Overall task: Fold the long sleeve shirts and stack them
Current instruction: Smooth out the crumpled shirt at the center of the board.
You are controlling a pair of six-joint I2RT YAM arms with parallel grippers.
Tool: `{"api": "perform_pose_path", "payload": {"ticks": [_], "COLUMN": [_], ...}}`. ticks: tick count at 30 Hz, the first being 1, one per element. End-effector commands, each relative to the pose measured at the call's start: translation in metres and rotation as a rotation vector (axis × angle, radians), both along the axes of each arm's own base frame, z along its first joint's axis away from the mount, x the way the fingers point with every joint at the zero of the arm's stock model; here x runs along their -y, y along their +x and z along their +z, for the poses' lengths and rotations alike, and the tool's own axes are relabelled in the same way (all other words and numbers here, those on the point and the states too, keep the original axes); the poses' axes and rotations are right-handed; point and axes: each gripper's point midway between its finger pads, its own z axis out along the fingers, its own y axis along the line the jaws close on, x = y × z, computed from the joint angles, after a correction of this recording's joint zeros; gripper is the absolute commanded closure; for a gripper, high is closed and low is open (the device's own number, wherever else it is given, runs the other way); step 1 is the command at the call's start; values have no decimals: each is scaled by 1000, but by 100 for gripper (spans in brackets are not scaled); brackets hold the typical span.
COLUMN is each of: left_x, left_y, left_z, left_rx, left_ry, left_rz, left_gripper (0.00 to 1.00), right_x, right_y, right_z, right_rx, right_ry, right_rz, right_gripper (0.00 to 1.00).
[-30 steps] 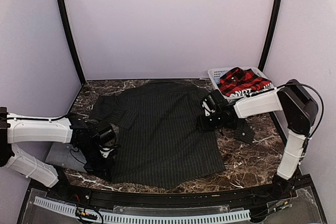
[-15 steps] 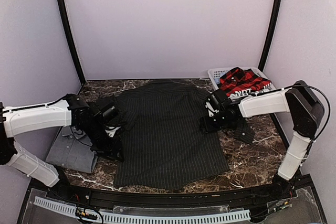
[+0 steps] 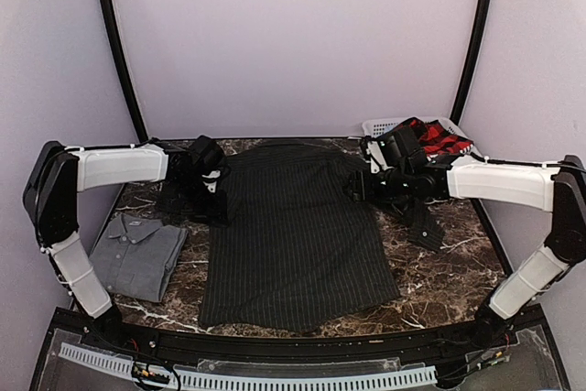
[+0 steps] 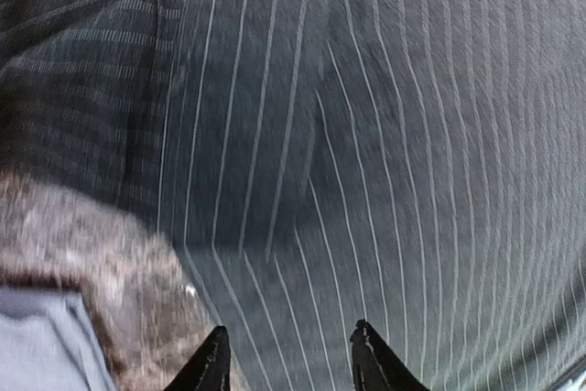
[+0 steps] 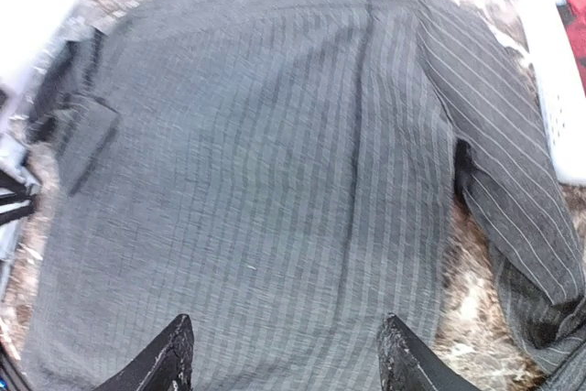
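Note:
The black pinstriped shirt's sleeve and side need folding across its body, so my left gripper will next grab the sleeve's cuff edge (image 4: 244, 213).
The black pinstriped long sleeve shirt (image 3: 293, 235) lies spread flat in the middle of the marble table, one sleeve (image 3: 421, 222) trailing off to the right. My left gripper (image 3: 215, 194) hovers over its far-left shoulder; in the left wrist view this gripper (image 4: 289, 336) stands open, only striped cloth (image 4: 366, 135) beneath. Open too, my right gripper (image 3: 362, 185) hangs over the far-right shoulder, with nothing between the fingers of the gripper (image 5: 286, 327) seen from the right wrist. A folded grey shirt (image 3: 137, 254) rests at the near left. The red-and-black plaid shirt (image 3: 430, 139) sits in the basket.
A white slatted basket (image 3: 375, 127) stands at the back right corner, and its rim (image 5: 558, 89) also shows in the right wrist view. Bare marble (image 3: 439, 272) shows right of the spread shirt. Purple walls close in the back and both sides.
My left gripper opened and swung from the shirt's near-left hem up to its far-left shoulder, uncovering the grey shirt. The right gripper shifted a little toward the back.

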Motion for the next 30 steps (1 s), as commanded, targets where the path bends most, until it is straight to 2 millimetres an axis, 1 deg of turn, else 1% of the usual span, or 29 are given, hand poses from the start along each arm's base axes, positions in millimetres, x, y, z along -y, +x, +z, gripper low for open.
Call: {"api": "perform_pose_path", "payload": {"ticks": [1,2,3,4,5,6,7,8,9,17,21,24,25,30], "left_x": [9,9,9,11,12,14,14,15,14,10,10,9,9,6], "left_y": [46,56,59,66,68,73,73,75,76,73,75,78,79,82], "left_z": [-4,-2,-9,-8,-14,-13,-20,-21,-26,-44,-45,-43,-42,-36], "left_rx": [103,127,118,136,130,142,130,131,124,96,101,109,112,125], "left_ry": [0,14,27,25,32,29,37,37,49,81,81,84,86,101], "left_rz": [-2,7,8,10,11,13,12,12,14,4,12,15,16,13], "left_gripper": [55,55,55,54,54,54,54,54,54,54,61,72,79,93], "right_x": [-19,-21,-23,-24,-24,-25,-27,-29,-31,-54,-56,-55,-55,-57], "right_y": [-13,-15,-18,-19,-21,-22,-24,-25,-27,-39,-41,-42,-42,-42], "right_z": [8,7,4,3,1,0,-1,-1,-3,-13,-24,-28,-29,-32], "right_rx": [7,0,-6,-11,-15,-18,-24,-26,-29,-48,-69,-75,-77,-80], "right_ry": [58,55,49,44,42,44,48,51,51,27,2,-4,-5,-15], "right_rz": [39,46,53,53,54,54,58,60,64,110,105,102,101,105], "right_gripper": [35,35,35,35,35,35,35,35,35,34,35,34,34,34]}}
